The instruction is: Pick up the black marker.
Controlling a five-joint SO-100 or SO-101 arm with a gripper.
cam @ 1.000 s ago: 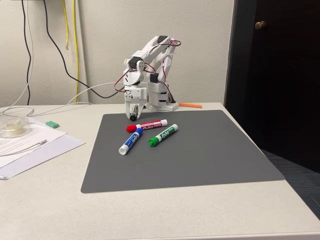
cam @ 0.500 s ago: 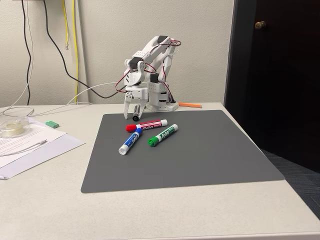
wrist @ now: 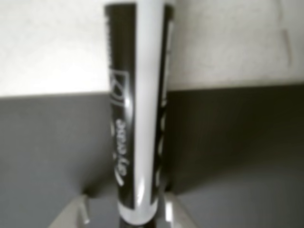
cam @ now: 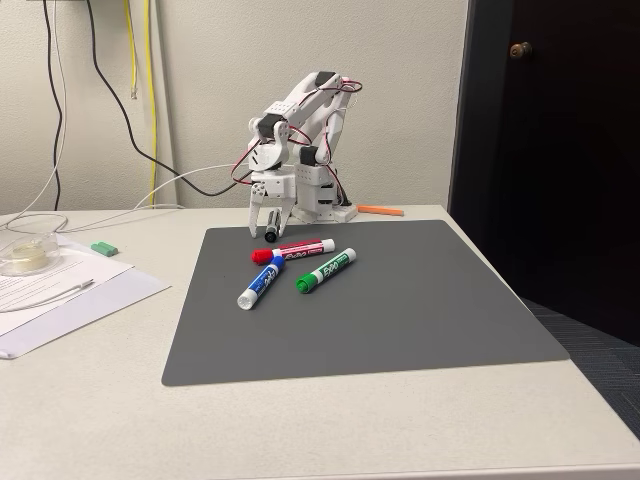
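Note:
My gripper is about to grab the black marker by its end with the cap (cam: 271,233). It will then pick up the marker from the edge of the grey mat (cam: 400,300).
The black marker (cam: 271,237) shows as a black tip at the back edge of the grey mat (cam: 400,300), right under the white arm's gripper (cam: 263,232). The gripper points down with its jaws spread, one finger on each side of that tip. In the wrist view the black marker (wrist: 137,118) runs up the middle of the picture, a black label with white lettering, crossing from the mat (wrist: 237,166) onto the pale table. The open gripper (wrist: 126,216) straddles its near end. The marker lies closer to the right finger than to the left one.
A red-capped marker (cam: 293,249), a blue-capped marker (cam: 260,283) and a green-capped marker (cam: 326,270) lie just in front of the gripper. An orange stick (cam: 380,210) lies by the arm's base. Papers (cam: 60,285), a dish (cam: 25,255) and a green block (cam: 104,247) sit left.
The gripper's jaws were together over the black tip one second ago and have since spread apart. The arm has stayed in place.

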